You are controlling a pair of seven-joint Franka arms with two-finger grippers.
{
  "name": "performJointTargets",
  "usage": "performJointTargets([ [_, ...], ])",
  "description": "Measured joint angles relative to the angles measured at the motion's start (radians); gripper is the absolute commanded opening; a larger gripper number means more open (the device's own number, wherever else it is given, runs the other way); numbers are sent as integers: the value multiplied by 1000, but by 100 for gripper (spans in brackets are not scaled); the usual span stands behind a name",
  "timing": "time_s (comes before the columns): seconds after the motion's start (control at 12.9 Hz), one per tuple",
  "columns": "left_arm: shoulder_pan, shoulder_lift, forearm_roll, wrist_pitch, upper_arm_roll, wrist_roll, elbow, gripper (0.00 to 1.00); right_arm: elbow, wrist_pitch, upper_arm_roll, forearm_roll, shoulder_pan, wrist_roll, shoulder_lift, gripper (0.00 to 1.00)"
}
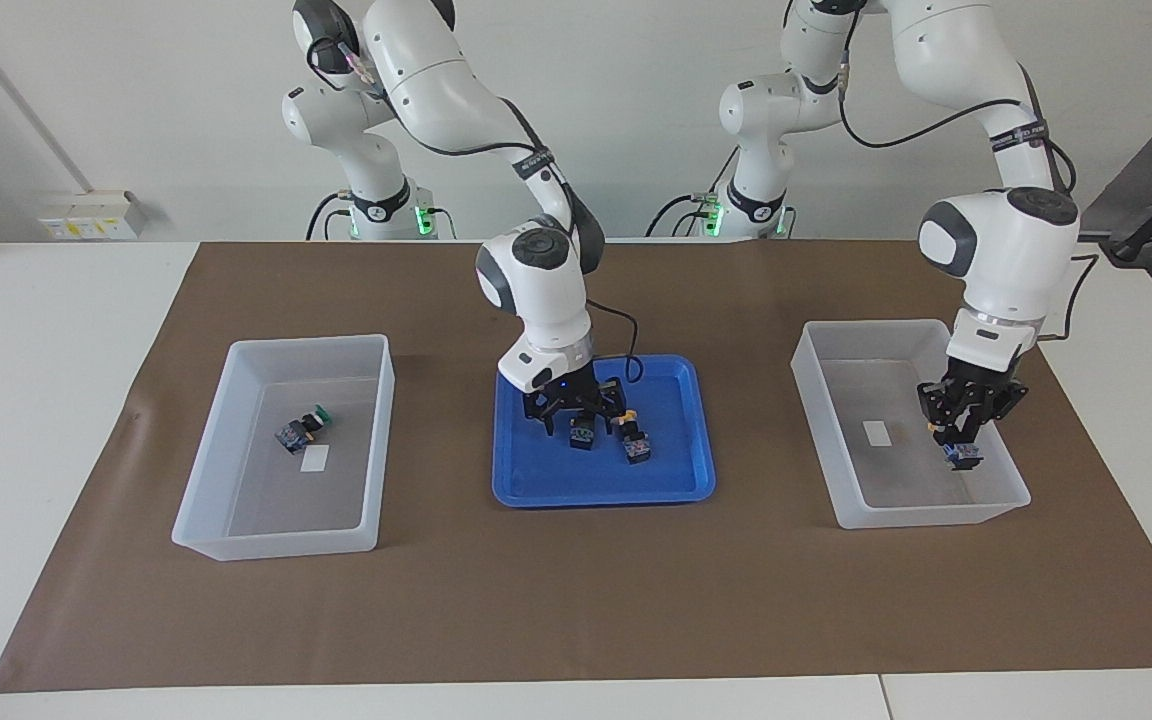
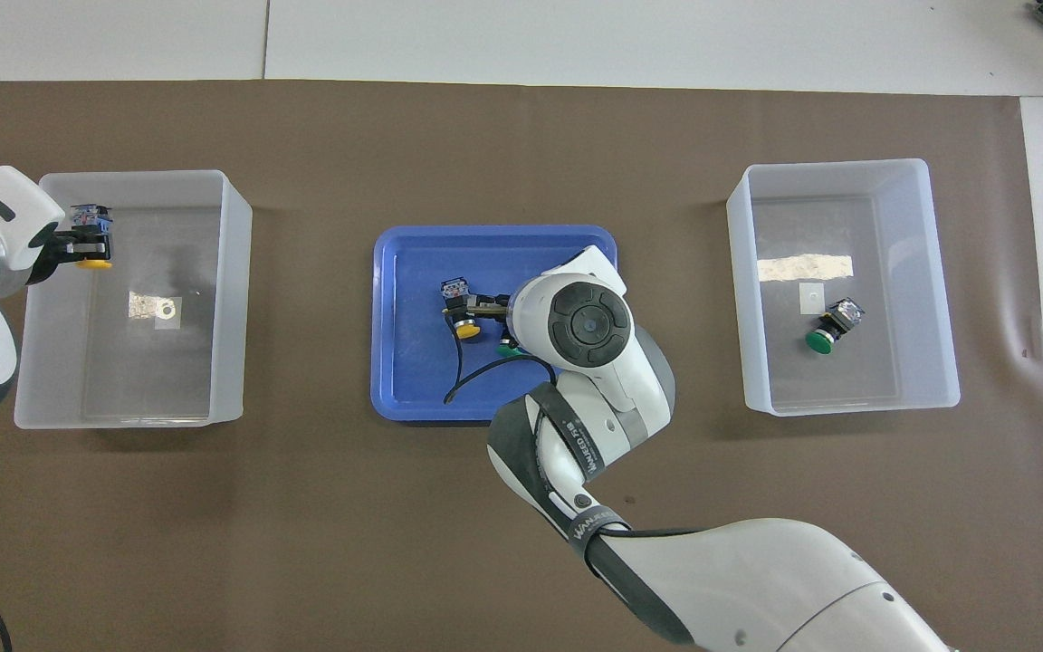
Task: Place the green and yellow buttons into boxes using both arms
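Observation:
My right gripper's fingers are low around the green button, beside the yellow button, so my right gripper closes on the green button next.
My left gripper is shut on a yellow button and holds it at about rim height over the box at the left arm's end, near that box's outer wall. The overhead view shows this button over the same box. My right gripper is open and low in the blue tray, straddling a green button; only the edge of its green cap shows from overhead. A second yellow button stands in the tray beside that gripper. Another green button lies in the box at the right arm's end.
Both boxes and the tray stand on a brown mat on the white table. Each box has a small white label on its floor. The right arm's wrist hides part of the tray from overhead.

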Motion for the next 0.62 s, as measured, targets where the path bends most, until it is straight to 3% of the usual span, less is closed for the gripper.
performJointTargets([
  [0.15, 7, 22, 0, 36, -1, 17, -21, 6, 0, 3, 0, 0, 2, 0, 11, 51],
  [0.31, 8, 22, 0, 40, -2, 18, -38, 49, 1, 3, 0, 0, 4, 0, 12, 7],
  [0.39, 8, 22, 0, 40, -3, 18, -43, 67, 2, 3, 0, 0, 3, 1, 12, 0],
  [0.46, 8, 22, 0, 40, -3, 18, -46, 81, 5, 2, -1, 1, 2, 7, 12, 0],
  [0.62, 10, 21, 0, 41, -3, 18, -46, 86, 20, -10, -6, 1, -4, 20, 9, 0],
])
